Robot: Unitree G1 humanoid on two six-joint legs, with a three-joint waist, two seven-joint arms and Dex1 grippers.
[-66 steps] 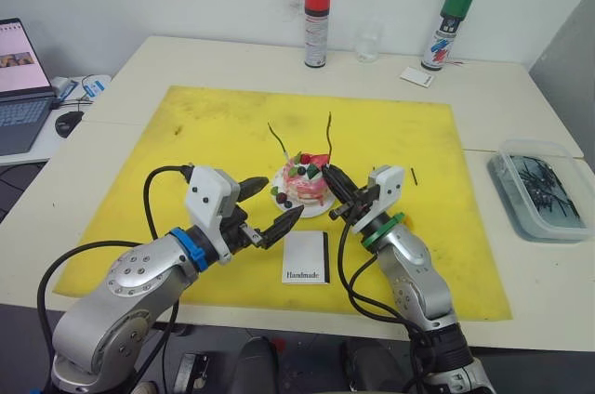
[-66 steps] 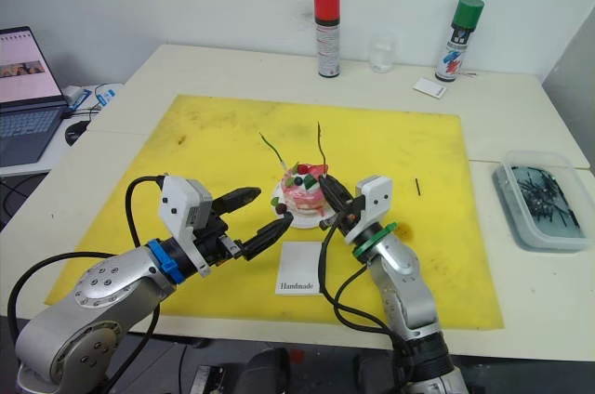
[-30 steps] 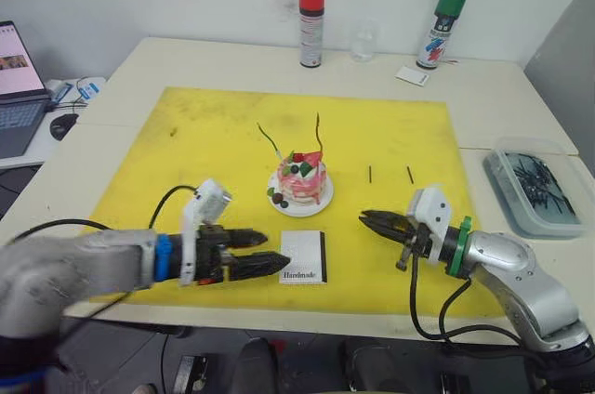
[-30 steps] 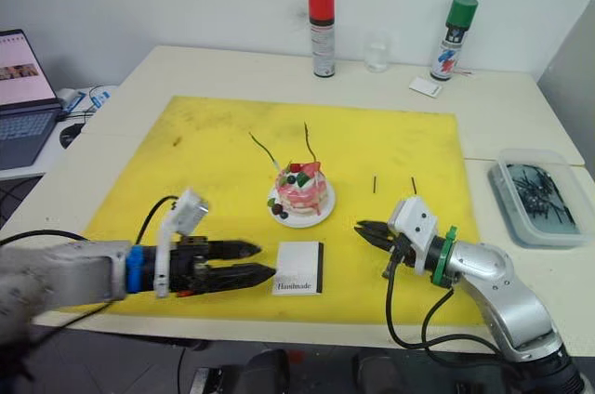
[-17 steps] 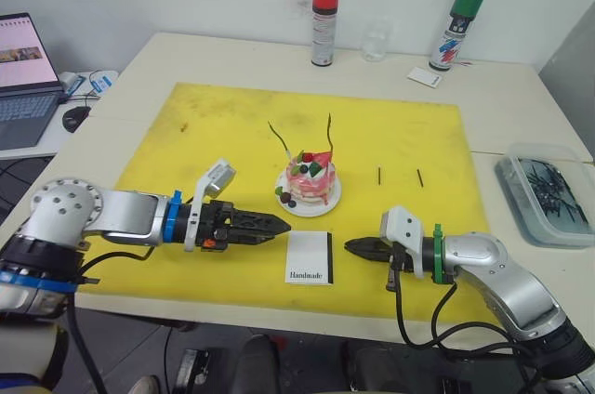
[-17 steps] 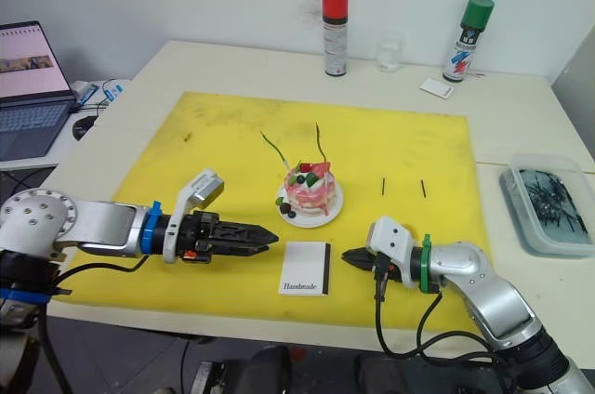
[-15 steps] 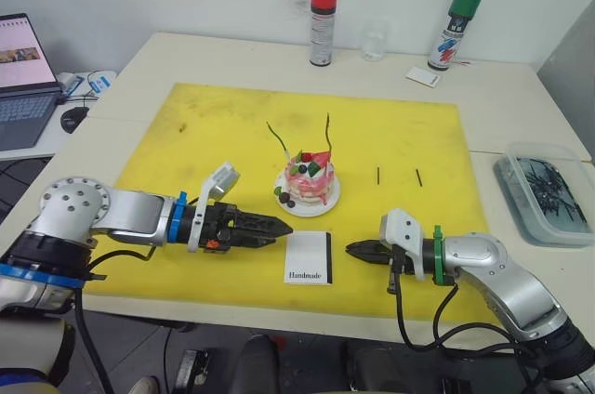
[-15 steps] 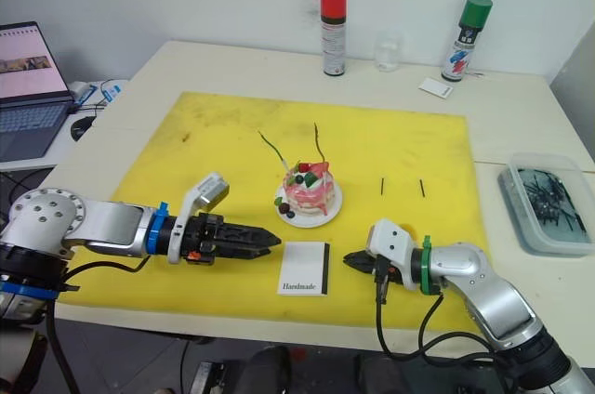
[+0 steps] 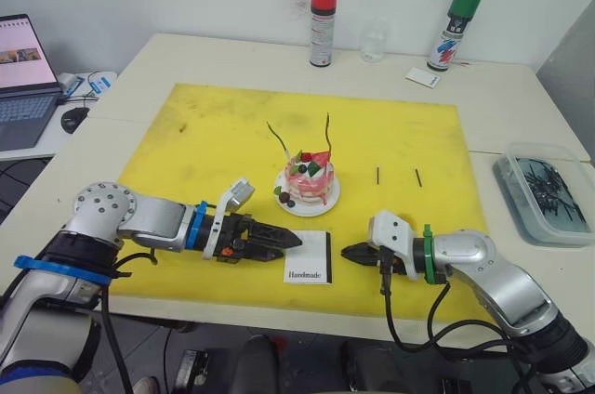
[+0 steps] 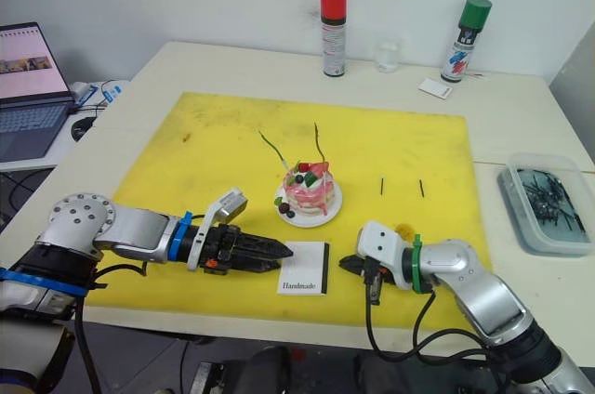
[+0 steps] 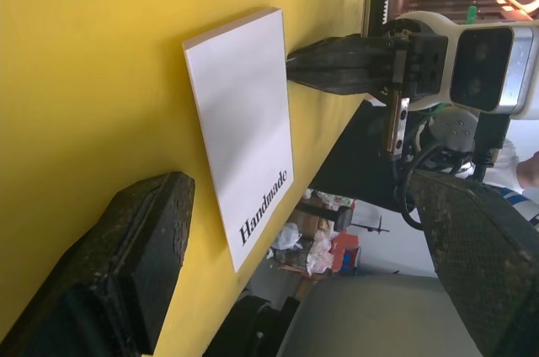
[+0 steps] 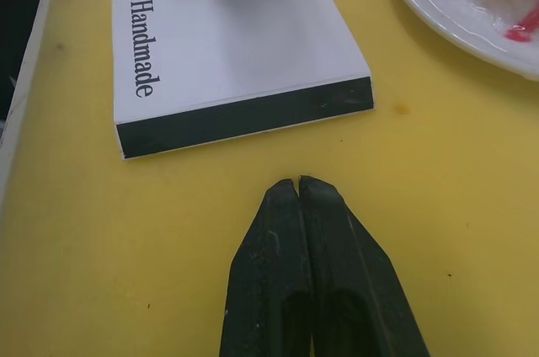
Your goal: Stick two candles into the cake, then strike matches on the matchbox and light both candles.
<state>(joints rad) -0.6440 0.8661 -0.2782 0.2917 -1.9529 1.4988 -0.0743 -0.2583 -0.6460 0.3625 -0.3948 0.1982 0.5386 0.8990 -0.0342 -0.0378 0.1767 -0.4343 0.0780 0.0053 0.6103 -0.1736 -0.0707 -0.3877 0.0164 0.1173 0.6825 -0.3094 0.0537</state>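
The white matchbox's black strip [image 9: 329,257] has to stay free to strike matches. My left gripper will grab the white matchbox by its lettered half [image 9: 306,272].
The cake [image 9: 310,178] sits on its small white plate [image 9: 322,209] in the middle of the yellow mat. Two thin wavy candles [image 9: 277,140] [image 9: 328,132] stand stuck in its top. The matchbox [image 9: 307,256] lies flat in front of the cake, its black strip [image 12: 244,117] facing right. My left gripper [image 9: 292,239] lies low on the mat, open, its tips just left of the matchbox [image 11: 244,138]. My right gripper [image 12: 296,184] is shut with nothing in it, pointing at the strip from the right, a short gap away. Two matches [image 9: 377,174] [image 9: 417,177] lie right of the cake.
A red-capped spray can [image 9: 321,22], a glass [image 9: 374,41], a green-capped can [image 9: 449,28] and a small white card [image 9: 419,77] stand along the far edge. A clear tub [image 9: 544,191] sits at the right, a laptop [image 9: 20,78] at the far left.
Both grippers have closed in on the matchbox from either side. The right gripper's fingers have stayed together.
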